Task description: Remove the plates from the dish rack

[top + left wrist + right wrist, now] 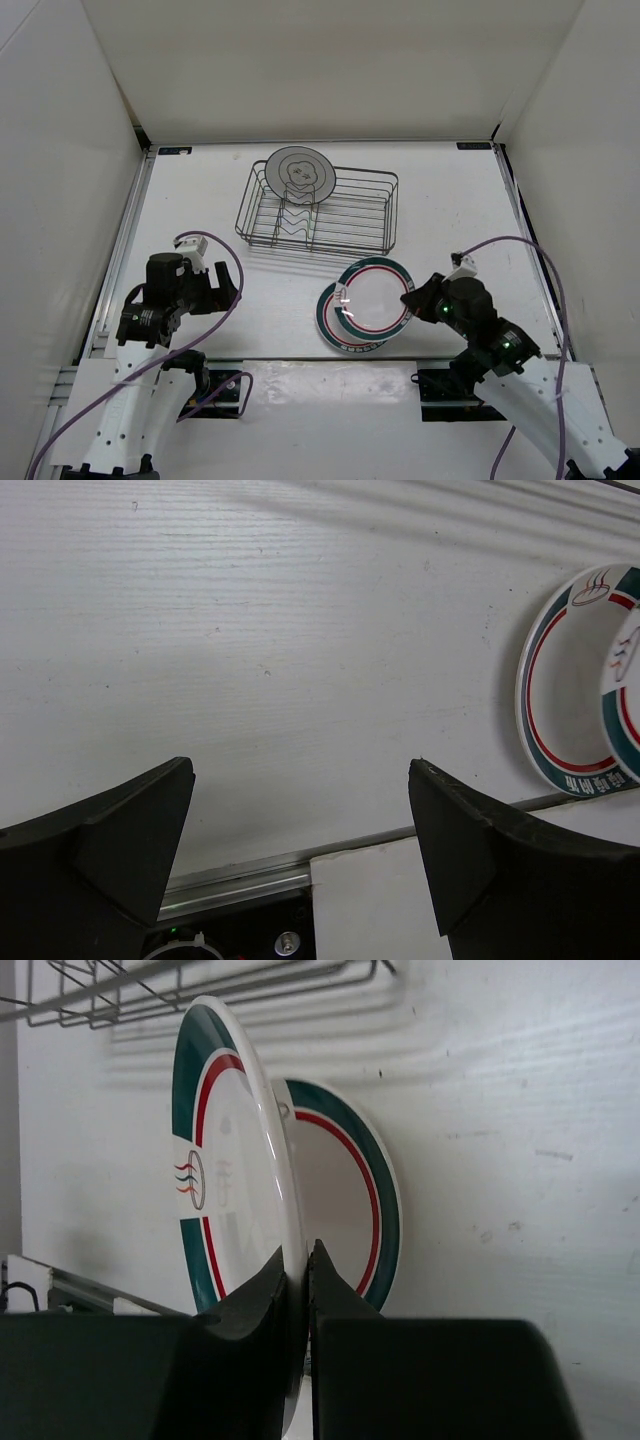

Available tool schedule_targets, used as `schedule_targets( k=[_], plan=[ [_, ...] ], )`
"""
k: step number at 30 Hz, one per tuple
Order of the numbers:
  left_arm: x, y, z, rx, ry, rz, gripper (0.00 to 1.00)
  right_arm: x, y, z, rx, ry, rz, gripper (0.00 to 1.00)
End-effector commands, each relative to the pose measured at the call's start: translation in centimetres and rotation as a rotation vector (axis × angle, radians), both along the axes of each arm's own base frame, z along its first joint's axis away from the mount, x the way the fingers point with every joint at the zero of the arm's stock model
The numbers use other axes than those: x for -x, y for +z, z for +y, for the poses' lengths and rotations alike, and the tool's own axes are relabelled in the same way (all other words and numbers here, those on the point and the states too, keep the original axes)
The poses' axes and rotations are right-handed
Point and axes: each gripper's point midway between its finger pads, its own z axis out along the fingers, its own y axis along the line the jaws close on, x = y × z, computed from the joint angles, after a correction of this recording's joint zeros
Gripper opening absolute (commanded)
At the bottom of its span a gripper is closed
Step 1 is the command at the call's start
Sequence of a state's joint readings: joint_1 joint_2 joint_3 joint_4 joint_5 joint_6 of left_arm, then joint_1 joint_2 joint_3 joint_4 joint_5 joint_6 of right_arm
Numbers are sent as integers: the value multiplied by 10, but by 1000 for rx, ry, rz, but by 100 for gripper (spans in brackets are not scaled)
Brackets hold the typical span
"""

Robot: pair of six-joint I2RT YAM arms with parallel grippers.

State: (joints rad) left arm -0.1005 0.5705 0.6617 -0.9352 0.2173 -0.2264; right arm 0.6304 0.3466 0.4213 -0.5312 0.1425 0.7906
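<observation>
The second plate is tilted and off-center above the flat plate. My right gripper needs to keep holding it and first lower about 6 cm and move about 3 cm to the left, because the plate would drop onto the flat plate crooked if I opened now.
The wire dish rack (392, 208) stands at the middle back with a grey-rimmed plate (299, 175) upright in its left end. A teal-rimmed plate with a red ring (335, 325) lies flat on the table in front of the rack. My right gripper (415, 297) is shut on the right rim of a second teal-rimmed plate (375, 295) and holds it over the flat one, overlapping it. In the right wrist view the gripper (305, 1250) pinches the held plate (230, 1160) edge-on, with the flat plate (345, 1190) behind. My left gripper (225, 285) is open and empty.
White walls close the table on the left, back and right. The left wrist view shows its gripper (300, 770) over bare table near the front metal rail (240, 880), with both teal plates (560, 690) at its right. The rack's wires (200, 985) show in the right wrist view.
</observation>
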Motion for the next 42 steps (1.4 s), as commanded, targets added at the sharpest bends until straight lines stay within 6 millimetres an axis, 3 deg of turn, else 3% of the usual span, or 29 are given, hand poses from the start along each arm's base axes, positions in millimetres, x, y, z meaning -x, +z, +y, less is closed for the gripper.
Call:
schedule_targets(
  k=[1, 4, 15, 21, 31, 35, 41, 42],
  plan=[
    [0, -1, 1, -4, 7, 2, 100, -5, 9, 27, -232, -20, 34, 0],
    [0, -1, 2, -9, 11, 6, 100, -7, -15, 35, -290, -25, 64, 0],
    [0, -2, 2, -10, 11, 12, 100, -11, -40, 44, -302, -1, 80, 0],
    [0, -3, 2, -10, 13, 14, 100, -4, -53, 40, -241, 9, 123, 26],
    [-1, -3, 2, -10, 11, 15, 100, 21, -68, 25, -44, 72, 259, 38],
    [-1, -4, 2, -8, 11, 19, 100, 20, -58, 20, 7, 82, 253, 55],
    [0, -5, 2, -10, 13, 21, 100, 16, -59, 3, 127, 42, 256, 56],
    [0, -4, 2, -7, 12, 22, 100, 16, -60, -1, 153, 38, 255, 41]
  ],
)
